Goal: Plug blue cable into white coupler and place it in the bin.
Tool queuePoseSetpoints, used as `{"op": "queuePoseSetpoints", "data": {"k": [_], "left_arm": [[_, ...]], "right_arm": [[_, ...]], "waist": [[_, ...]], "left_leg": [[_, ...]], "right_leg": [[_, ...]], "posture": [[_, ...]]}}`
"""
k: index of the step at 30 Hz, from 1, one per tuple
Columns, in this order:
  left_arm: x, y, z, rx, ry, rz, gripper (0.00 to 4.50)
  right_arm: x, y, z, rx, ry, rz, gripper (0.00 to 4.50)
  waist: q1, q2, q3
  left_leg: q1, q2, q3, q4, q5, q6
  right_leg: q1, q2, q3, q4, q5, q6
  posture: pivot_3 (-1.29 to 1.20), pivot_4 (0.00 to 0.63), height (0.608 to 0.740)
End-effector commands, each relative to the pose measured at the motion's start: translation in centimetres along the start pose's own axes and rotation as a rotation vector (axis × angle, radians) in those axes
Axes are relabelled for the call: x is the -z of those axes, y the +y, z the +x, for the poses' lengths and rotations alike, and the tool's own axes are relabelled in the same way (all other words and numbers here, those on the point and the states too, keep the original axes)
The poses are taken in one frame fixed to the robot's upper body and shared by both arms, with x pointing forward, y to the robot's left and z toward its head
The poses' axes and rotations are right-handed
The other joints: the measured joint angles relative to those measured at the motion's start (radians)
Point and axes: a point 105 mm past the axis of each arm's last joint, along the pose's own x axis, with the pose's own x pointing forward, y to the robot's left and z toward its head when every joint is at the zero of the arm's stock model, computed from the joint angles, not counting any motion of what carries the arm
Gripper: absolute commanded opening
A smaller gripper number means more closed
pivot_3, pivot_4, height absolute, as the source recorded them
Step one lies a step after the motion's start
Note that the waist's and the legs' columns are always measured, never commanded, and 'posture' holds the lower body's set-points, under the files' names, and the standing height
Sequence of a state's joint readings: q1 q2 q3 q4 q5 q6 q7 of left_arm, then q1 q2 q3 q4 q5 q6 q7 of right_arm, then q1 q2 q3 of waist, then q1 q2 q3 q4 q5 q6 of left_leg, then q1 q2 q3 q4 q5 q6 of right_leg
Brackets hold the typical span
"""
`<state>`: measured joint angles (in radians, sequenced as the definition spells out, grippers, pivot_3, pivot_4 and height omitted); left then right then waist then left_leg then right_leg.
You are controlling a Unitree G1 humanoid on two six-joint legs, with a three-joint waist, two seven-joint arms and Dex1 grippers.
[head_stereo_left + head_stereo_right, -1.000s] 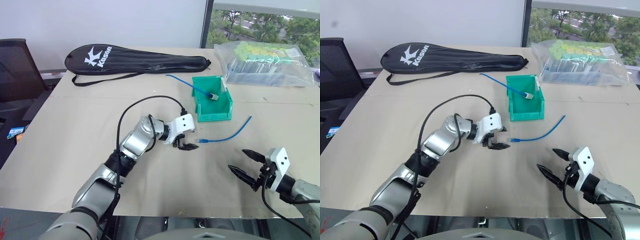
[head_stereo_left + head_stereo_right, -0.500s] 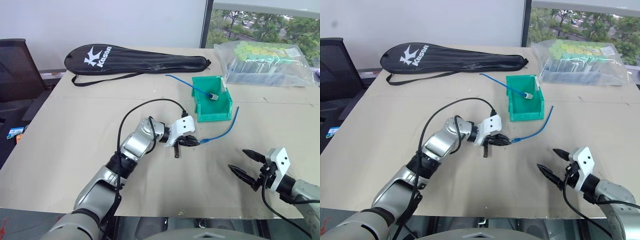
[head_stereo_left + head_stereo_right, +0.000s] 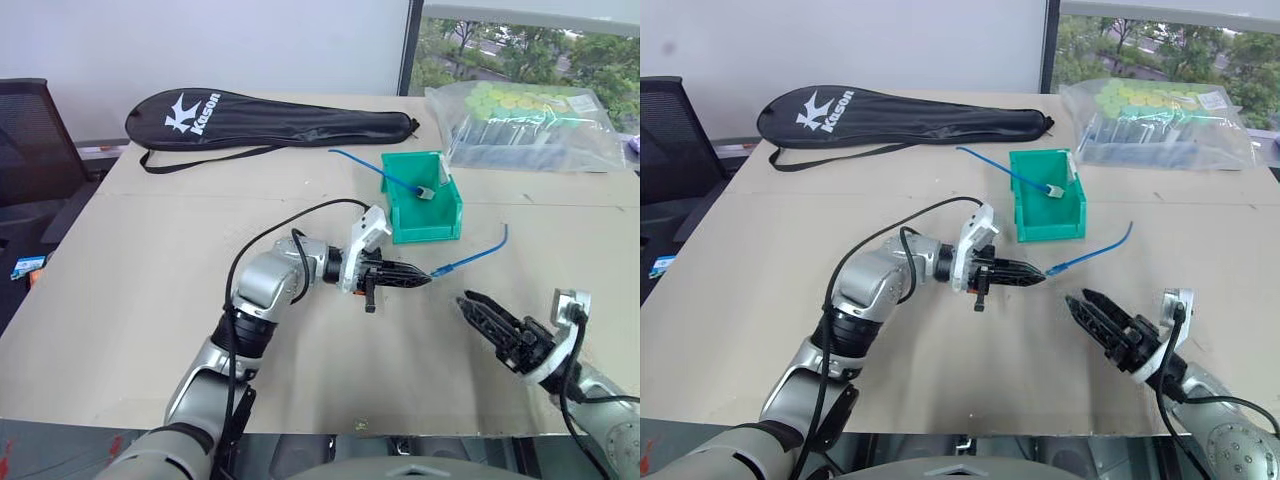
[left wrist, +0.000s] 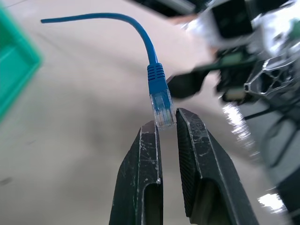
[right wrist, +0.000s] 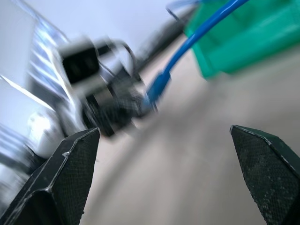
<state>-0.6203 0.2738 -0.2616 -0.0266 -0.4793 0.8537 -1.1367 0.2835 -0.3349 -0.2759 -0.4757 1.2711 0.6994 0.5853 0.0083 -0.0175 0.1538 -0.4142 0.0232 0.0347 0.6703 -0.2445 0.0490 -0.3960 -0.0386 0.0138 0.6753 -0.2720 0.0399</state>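
Note:
The clear plug is held at its front end by my left gripper's fingertips, so my right gripper needs to grab the blue cable by the bare blue boot (image 3: 445, 269) (image 5: 158, 86) behind the plug next.
My left gripper (image 3: 424, 277) is shut on the clear plug (image 4: 161, 105) of the blue cable (image 3: 470, 255), held just above the table and pointing right. The rest of the cable arcs away toward the right of the bin. The green bin (image 3: 402, 226) stands just behind the left gripper, near the table's middle. My right gripper (image 3: 466, 297) hovers open at the front right, its fingers (image 5: 75, 159) spread wide and aimed at the held plug. The white coupler is in the green bin.
Another blue cable ending in the white coupler (image 3: 427, 190) rests in the bin and hangs over its left edge. A black racket bag (image 3: 270, 120) lies along the far side. A clear plastic bag of goods (image 3: 530, 125) sits at the back right.
The left gripper closed on the cable's plug, lifted it off the table and turned to point right. The right gripper rose, rolled and moved in toward the plug.

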Motion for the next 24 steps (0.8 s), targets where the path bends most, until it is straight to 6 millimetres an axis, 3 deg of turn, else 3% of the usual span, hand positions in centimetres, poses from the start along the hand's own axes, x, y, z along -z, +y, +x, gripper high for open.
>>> {"op": "queuePoseSetpoints", "data": {"k": [1, 6, 7, 10, 16, 24], "left_arm": [[-1.5, -1.1, -0.1, 0.049, -0.053, -0.022, 0.03], [-1.5, -1.5, -0.1, 0.066, -0.056, -0.054, 0.03], [-1.5, -1.6, -0.1, 0.067, -0.056, -0.057, 0.01], [-1.6, -1.7, -0.1, 0.071, -0.059, -0.065, 0.0], [-1.7, -2.0, -0.3, 0.094, -0.063, -0.094, 0.0], [-2.0, -2.1, -0.8, 0.108, -0.086, -0.109, 0.0]], "right_arm": [[-1.3, 2.7, 1.7, -0.13, -0.072, 0.043, 4.4], [-0.4, 3.8, 2.9, -0.181, -0.029, 0.035, 4.4], [-0.5, 3.8, 3.0, -0.183, -0.037, 0.037, 4.15], [-0.6, 3.9, 2.9, -0.188, -0.039, 0.03, 3.23], [-0.8, 4.0, 2.9, -0.197, -0.05, 0.029, 0.18], [-1.2, 4.8, 2.3, -0.258, -0.034, 0.043, 0.05]], "waist": [[0.0, 0.0, 0.0], [0.004, 0.0, 0.0], [0.004, 0.0, 0.0], [0.003, 0.0, 0.0], [0.003, 0.0, 0.0], [0.003, 0.0, 0.0]], "left_leg": [[0.0, 0.0, 0.0, 0.0, 0.0, 0.0], [-0.001, -0.001, 0.0, 0.0, 0.0, 0.0], [-0.001, -0.001, 0.0, 0.0, 0.0, 0.0], [-0.001, -0.001, 0.0, 0.0, 0.0, 0.0], [-0.001, -0.001, 0.0, 0.0, 0.0, 0.0], [-0.001, -0.001, 0.0, 0.0, 0.0, 0.0]], "right_leg": [[0.0, 0.001, 0.0, 0.0, 0.0, 0.0], [0.0, 0.002, -0.001, -0.001, 0.0, 0.0], [0.0, 0.002, -0.001, -0.002, 0.0, 0.0], [0.0, 0.002, -0.001, -0.002, 0.0, 0.0], [0.0, 0.002, -0.001, -0.002, 0.0, 0.0], [0.0, 0.002, 0.0, -0.002, 0.0, 0.0]], "posture": [[0.0, 0.15, 0.74], [0.0, 0.15, 0.74], [0.0, 0.15, 0.74], [0.0, 0.15, 0.74], [0.0, 0.15, 0.74], [0.0, 0.15, 0.74]]}}
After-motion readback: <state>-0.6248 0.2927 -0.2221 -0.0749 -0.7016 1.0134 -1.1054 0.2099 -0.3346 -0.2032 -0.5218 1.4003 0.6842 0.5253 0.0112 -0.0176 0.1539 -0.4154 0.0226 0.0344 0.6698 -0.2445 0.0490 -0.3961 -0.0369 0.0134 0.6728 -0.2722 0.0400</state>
